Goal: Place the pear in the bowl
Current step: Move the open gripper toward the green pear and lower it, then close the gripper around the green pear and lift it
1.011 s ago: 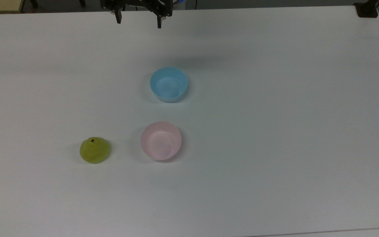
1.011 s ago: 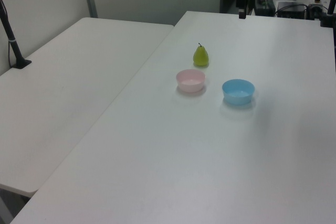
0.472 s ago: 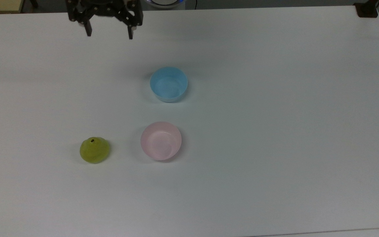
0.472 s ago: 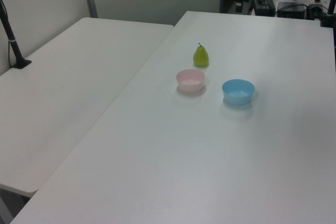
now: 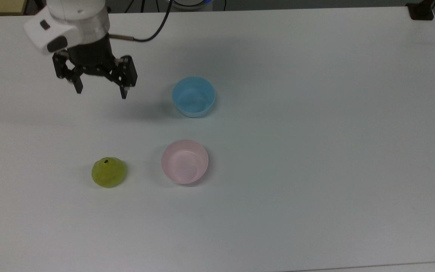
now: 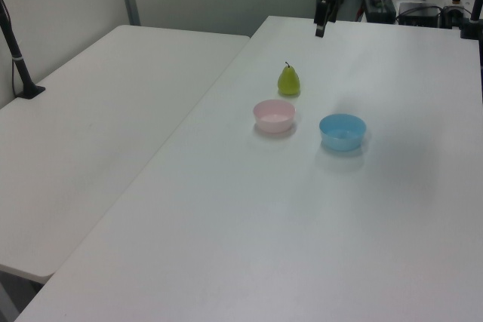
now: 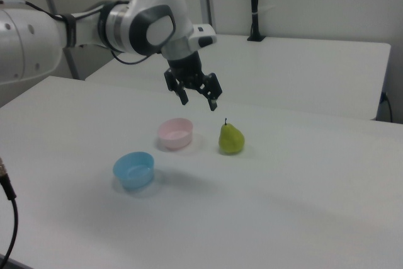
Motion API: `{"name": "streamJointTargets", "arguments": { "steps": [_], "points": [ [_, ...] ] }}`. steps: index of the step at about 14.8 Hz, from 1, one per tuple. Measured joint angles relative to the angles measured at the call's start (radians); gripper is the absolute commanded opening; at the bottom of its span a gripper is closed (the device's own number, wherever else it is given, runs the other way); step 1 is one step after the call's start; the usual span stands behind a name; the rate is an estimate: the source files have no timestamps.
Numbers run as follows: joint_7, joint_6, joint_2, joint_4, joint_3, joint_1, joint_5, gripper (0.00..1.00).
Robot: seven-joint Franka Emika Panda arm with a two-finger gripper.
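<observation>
I should next pick up the yellow-green pear by its rounded body point(image 6: 288, 83) with my gripper, and then I should put the pear in the pale pink bowl point(image 6: 274, 115).
The yellow-green pear point(image 5: 108, 172) stands upright on the white table, stem up point(image 6: 288, 81) point(image 7: 231, 138). The pale pink bowl point(image 5: 184, 161) sits just to the pear's right in the top view, with nothing inside point(image 6: 274, 115) point(image 7: 175, 133). My gripper point(image 5: 101, 91) hangs open in the air with nothing between its fingers, well above the pear in the top view and clear of it. In the right view the gripper point(image 7: 199, 102) hovers above and between bowl and pear. In the left view a gripper finger point(image 6: 320, 27) shows behind the pear.
A light blue bowl point(image 5: 193, 96) stands beyond the pink one in the top view, to the gripper's right point(image 6: 343, 131) point(image 7: 134, 170). A second white table point(image 6: 90, 126) adjoins on the left view's left. A black post point(image 5: 421, 11) stands at the top view's far right corner.
The gripper has come from the table's far edge down and to the top view's left, toward the pear, still open. Pear and bowls have not moved.
</observation>
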State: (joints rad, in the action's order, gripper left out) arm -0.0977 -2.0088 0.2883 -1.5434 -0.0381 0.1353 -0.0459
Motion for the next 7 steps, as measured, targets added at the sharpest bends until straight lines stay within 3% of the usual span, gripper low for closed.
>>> {"name": "streamJointTargets", "arguments": {
  "steps": [7],
  "points": [
    [-0.002,-0.273,0.146,0.003,0.0,0.019,-0.004,1.0]
  ]
}}
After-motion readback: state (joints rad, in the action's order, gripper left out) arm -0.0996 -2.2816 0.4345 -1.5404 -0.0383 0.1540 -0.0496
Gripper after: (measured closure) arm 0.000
